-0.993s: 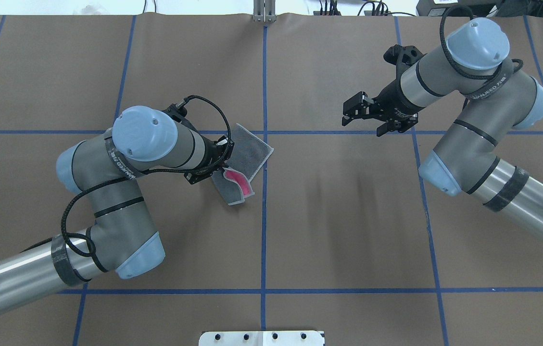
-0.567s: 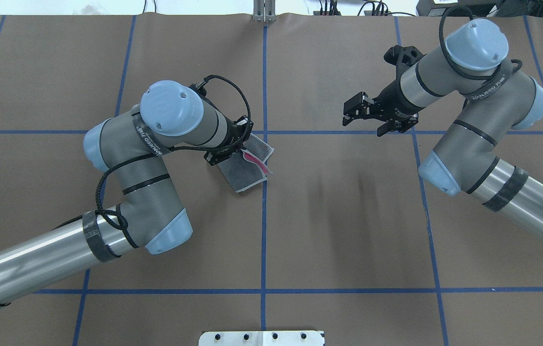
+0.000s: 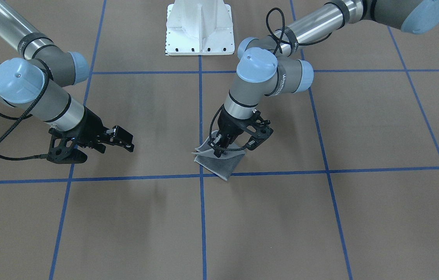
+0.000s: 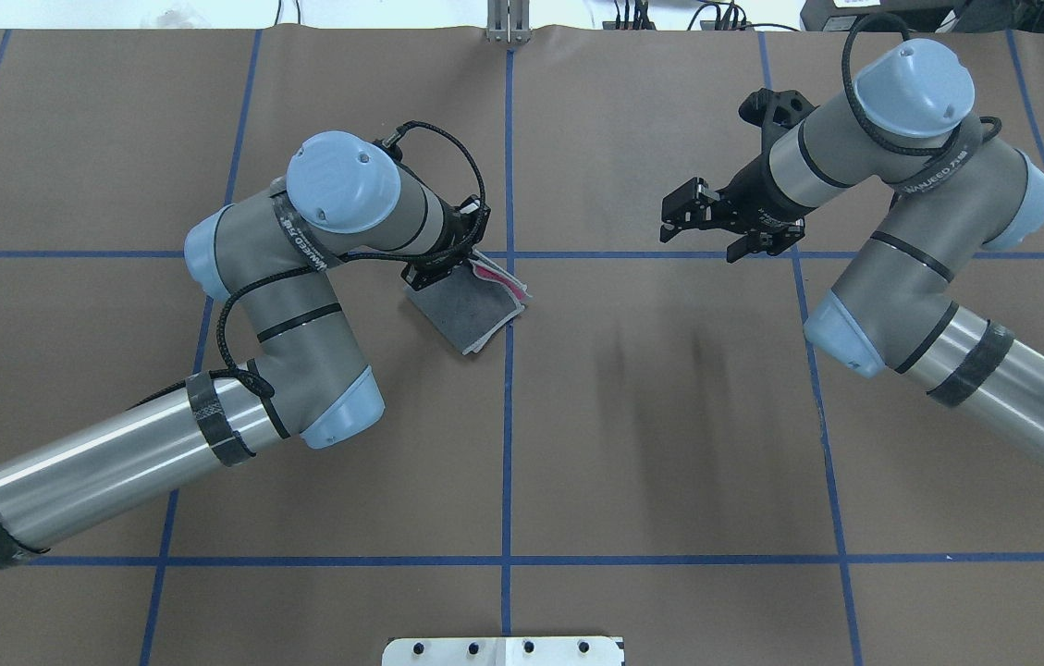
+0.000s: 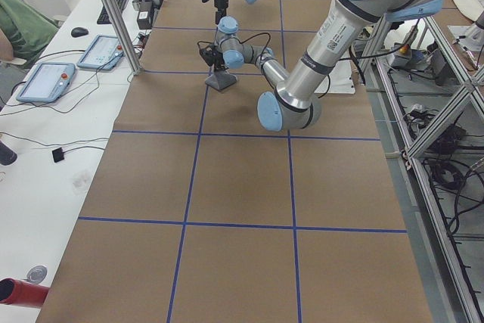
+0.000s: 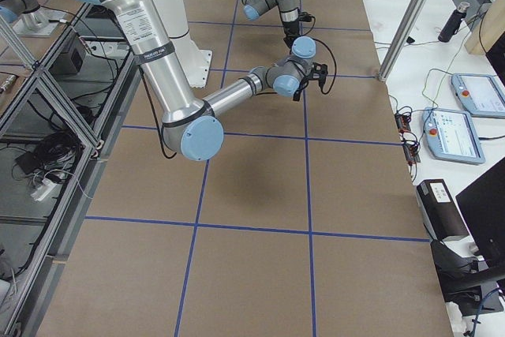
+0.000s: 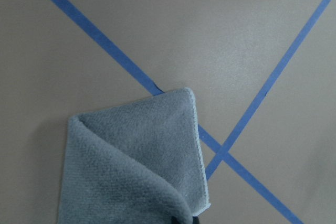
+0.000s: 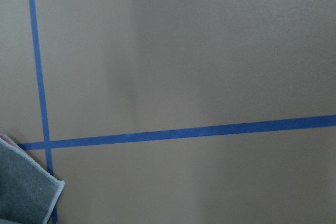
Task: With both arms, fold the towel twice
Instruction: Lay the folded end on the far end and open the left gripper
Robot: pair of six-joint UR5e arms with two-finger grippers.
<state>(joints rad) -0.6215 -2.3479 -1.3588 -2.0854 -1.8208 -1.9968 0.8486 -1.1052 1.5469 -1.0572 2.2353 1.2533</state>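
My left gripper should move the top layer on over the lower layer and release it only then, since its held edge (image 3: 217, 151) is still short of the towel's exposed far corner (image 3: 225, 179).
The towel (image 4: 469, 313) lies folded near the table's middle, by a crossing of blue tape lines. Its grey face is up and a thin strip of pink (image 4: 491, 271) shows at the far edge. My left gripper (image 4: 455, 262) points down over that far edge, shut on the top layer of the towel (image 3: 222, 163). In the left wrist view the grey towel (image 7: 136, 166) curls up toward the fingers at the bottom edge. My right gripper (image 4: 690, 218) hovers open well to the right, apart from the towel, holding nothing. A grey towel corner (image 8: 23, 192) shows in the right wrist view.
Brown paper with a blue tape grid (image 4: 508, 444) covers the table. The white pedestal (image 3: 200, 27) stands at the robot's side. A side bench with tablets (image 5: 45, 81) and a person's green sleeve (image 5: 23, 24) lies beyond the far edge.
My left gripper has swung away from the robot and to the right, carrying the towel's edge over. The pink face is now nearly covered. The right arm has barely moved.
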